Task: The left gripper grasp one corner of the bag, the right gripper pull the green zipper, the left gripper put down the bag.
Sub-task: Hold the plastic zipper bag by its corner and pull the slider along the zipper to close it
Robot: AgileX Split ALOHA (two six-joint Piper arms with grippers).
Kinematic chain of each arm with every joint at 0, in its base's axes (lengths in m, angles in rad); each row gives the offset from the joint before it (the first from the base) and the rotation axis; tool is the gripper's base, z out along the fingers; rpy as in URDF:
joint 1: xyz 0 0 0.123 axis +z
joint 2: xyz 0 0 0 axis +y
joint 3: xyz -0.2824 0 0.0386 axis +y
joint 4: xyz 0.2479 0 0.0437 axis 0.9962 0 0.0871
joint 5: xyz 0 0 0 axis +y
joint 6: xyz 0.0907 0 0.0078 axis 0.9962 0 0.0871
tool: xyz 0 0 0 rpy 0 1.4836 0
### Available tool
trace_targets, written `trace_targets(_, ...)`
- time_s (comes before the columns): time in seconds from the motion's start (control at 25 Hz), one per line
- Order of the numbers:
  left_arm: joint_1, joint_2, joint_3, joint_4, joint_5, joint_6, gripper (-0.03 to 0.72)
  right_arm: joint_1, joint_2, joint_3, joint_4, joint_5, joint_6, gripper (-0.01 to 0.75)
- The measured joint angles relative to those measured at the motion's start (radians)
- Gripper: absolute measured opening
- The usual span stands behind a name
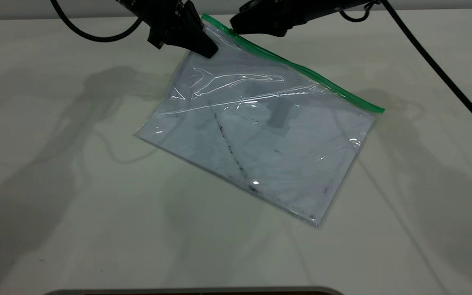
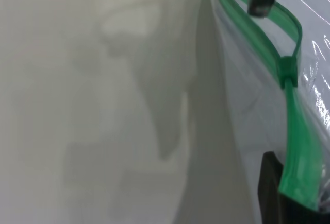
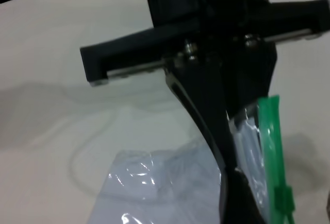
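Note:
My right gripper is to grab the green zipper by its slider tab [image 1: 232, 32] next, so that it can pull the zipper along the bag [image 1: 260, 139].
The bag [image 1: 260, 139], a clear pouch with a white sheet and a dark diagonal smudge, lies tilted on the table with its far left corner raised. The green zipper [image 1: 301, 67] runs along its far long edge. My left gripper [image 1: 208, 50] is shut on that raised corner; in the left wrist view its fingers [image 2: 270, 188] pinch the clear film beside the end of the green strip [image 2: 299, 147]. My right gripper [image 1: 236, 28] hovers at the zipper just right of the left one. Its jaws look open, one on each side of the strip. The slider tab [image 2: 287, 72] [image 3: 283, 198] sits free on the strip.
The white table [image 1: 55, 184] carries only the bag. Black cables [image 1: 445, 73] trail from both arms across the far edge and right side. A dark rim [image 1: 195, 291] lines the near edge.

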State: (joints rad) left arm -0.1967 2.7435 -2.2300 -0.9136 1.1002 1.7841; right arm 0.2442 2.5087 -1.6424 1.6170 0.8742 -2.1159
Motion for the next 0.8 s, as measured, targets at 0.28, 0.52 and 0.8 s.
trace_targets(0.28, -0.023, 0.000, 0.000, 0.000, 0.000, 0.042, 0.054, 0.008, 0.002, 0.000, 0.008, -0.038, 0.000, 0.454)
trace_targets(0.52, -0.028, 0.000, 0.000, -0.001, 0.000, 0.045, 0.054, 0.013, 0.030, 0.000, 0.014, -0.058, 0.000, 0.444)
trace_targets(0.8, -0.028, 0.000, 0.000, -0.001, -0.003, 0.045, 0.054, 0.013, 0.037, 0.000, 0.014, -0.057, 0.000, 0.292)
